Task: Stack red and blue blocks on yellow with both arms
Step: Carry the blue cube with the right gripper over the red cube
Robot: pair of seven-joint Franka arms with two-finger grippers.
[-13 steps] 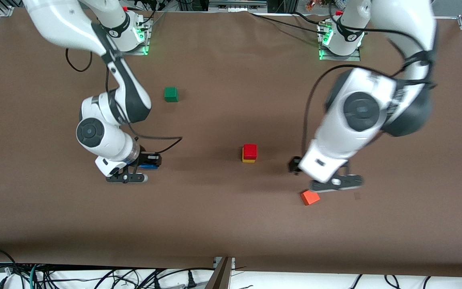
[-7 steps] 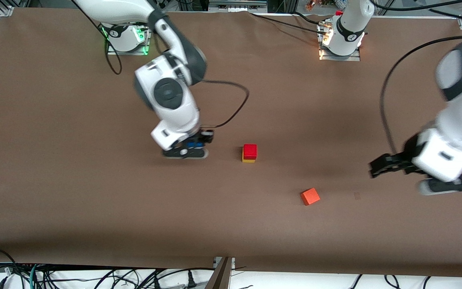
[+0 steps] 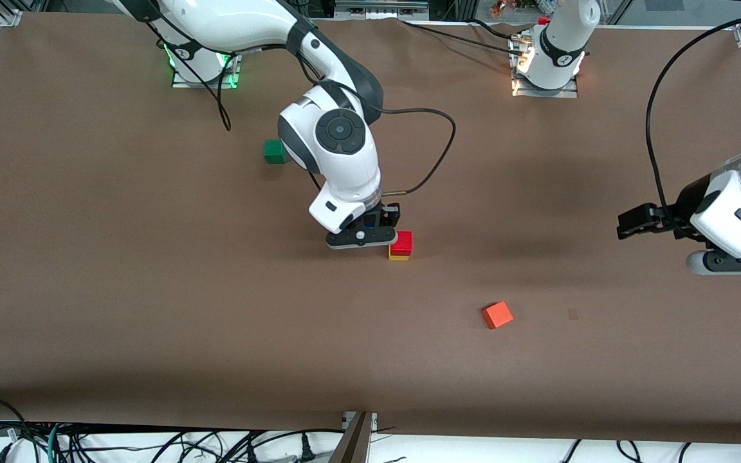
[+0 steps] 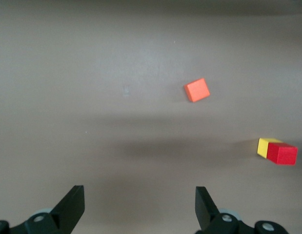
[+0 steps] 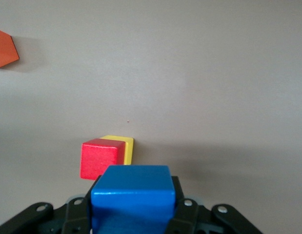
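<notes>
My right gripper should move the blue block about 7 cm across, over the red block's top, and lower it about 7 cm before releasing it, since in the right wrist view the blue block hangs short of that top.
The red block (image 3: 401, 242) sits on the yellow block (image 3: 399, 257) mid-table. My right gripper (image 3: 363, 235) is shut on the blue block (image 3: 368, 225) and holds it in the air just beside the stack, toward the right arm's end. In the right wrist view the blue block (image 5: 131, 195) sits between the fingers (image 5: 182, 217), with the red block (image 5: 99, 159) and the yellow block (image 5: 125, 146) just ahead. My left gripper (image 3: 734, 263) hangs open and empty over the left arm's end of the table. Its fingers (image 4: 72, 207) stand wide apart, and the red block (image 4: 281, 154) and yellow block (image 4: 263, 146) show at that view's edge.
An orange-red cube (image 3: 497, 315) lies nearer the front camera than the stack, toward the left arm's end; it also shows in the left wrist view (image 4: 196, 90) and the right wrist view (image 5: 3, 48). A green cube (image 3: 274, 151) lies near the right arm's base.
My right gripper carried the blue block from the right arm's end of the table over to beside the stack. My left gripper swung away from the orange-red cube toward its own end.
</notes>
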